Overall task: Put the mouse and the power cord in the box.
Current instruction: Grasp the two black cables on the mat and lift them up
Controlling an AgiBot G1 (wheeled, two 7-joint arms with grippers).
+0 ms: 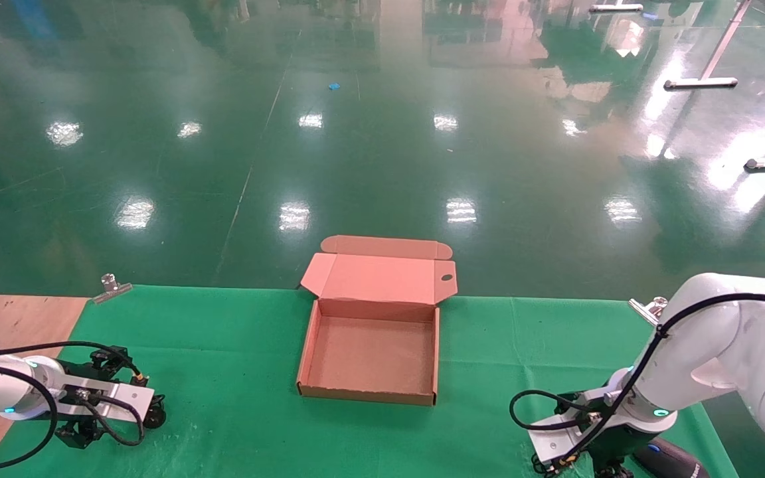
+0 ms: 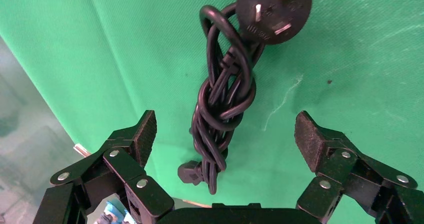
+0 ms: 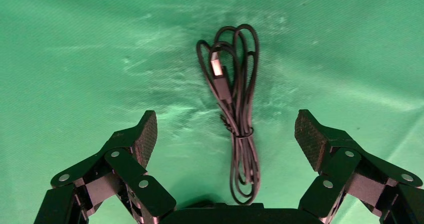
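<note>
I should next grab the long bundled cord with my left gripper around its coiled middle, since it has a big round plug at one end.
The box sits open in the middle of the green cloth, its lid folded back and nothing inside. The power cord lies bundled on the cloth with its round plug at the far end. My left gripper hangs open straddling it, at the table's near left. The black mouse lies at the near right, partly hidden by my right arm. Its thin tied cable with a USB plug lies between the pads of my open right gripper, low over the cloth.
The green cloth is held by metal clips at the far left and far right. Bare wooden tabletop shows at the left. The table's far edge runs just behind the box, with glossy green floor beyond.
</note>
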